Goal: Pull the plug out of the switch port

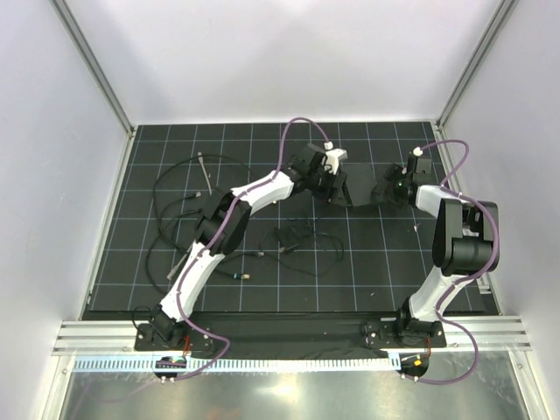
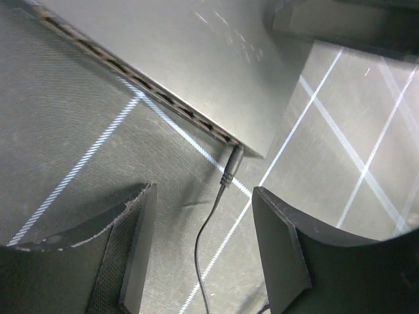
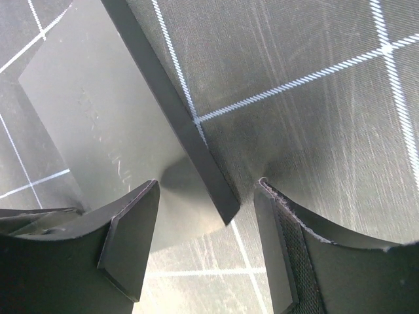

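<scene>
In the left wrist view my left gripper's fingers are still above the cable, so it is too early to close on the cable, and lowering to it comes first.
The flat matte-black switch box (image 2: 196,59) fills the top of the left wrist view, with a row of sockets along its near edge. A small black plug (image 2: 232,165) sits with its tip at the last switch port (image 2: 236,144) by the box's corner. Its thin black cable (image 2: 200,243) trails back between the fingers of my left gripper (image 2: 203,255), which stands open and touches neither plug nor cable. My right gripper (image 3: 206,252) is open too, with another corner of the box (image 3: 98,118) lying between its fingers. From above, the box (image 1: 359,194) lies between both grippers.
A small black block with thin wires (image 1: 289,236) lies in the middle of the gridded mat (image 1: 376,262). Loose black cables (image 1: 175,206) and a white tie (image 1: 203,172) are spread at the left. White walls close in the mat on three sides.
</scene>
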